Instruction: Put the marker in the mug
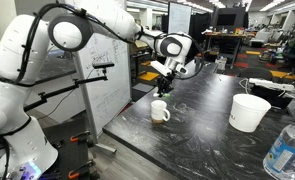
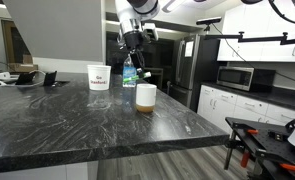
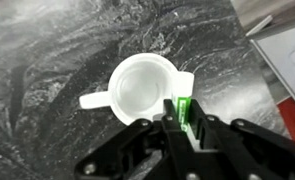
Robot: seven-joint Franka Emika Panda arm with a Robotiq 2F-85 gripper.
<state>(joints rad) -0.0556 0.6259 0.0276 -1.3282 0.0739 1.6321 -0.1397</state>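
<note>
I should line up the green marker before I open my gripper. The marker is hanging over the mug's rim, beside the opening of the mug, so it would likely land on the counter now.
The white mug (image 3: 145, 90) stands upright on the dark marbled counter, handle (image 3: 92, 100) pointing left in the wrist view. It also shows in both exterior views (image 1: 160, 111) (image 2: 145, 96). My gripper (image 3: 179, 122) is shut on the green marker (image 3: 181, 108), held between the two fingers and lying roughly level over the mug's near right rim. In an exterior view my gripper (image 1: 165, 73) hangs above the mug, clear of it; in the other it hangs the same way (image 2: 134, 52).
A large white tub stands further along the counter (image 1: 250, 112) (image 2: 99, 76). A clear plastic water bottle (image 1: 285, 150) is at the near corner. The counter edge (image 3: 249, 60) runs close to the mug's right side.
</note>
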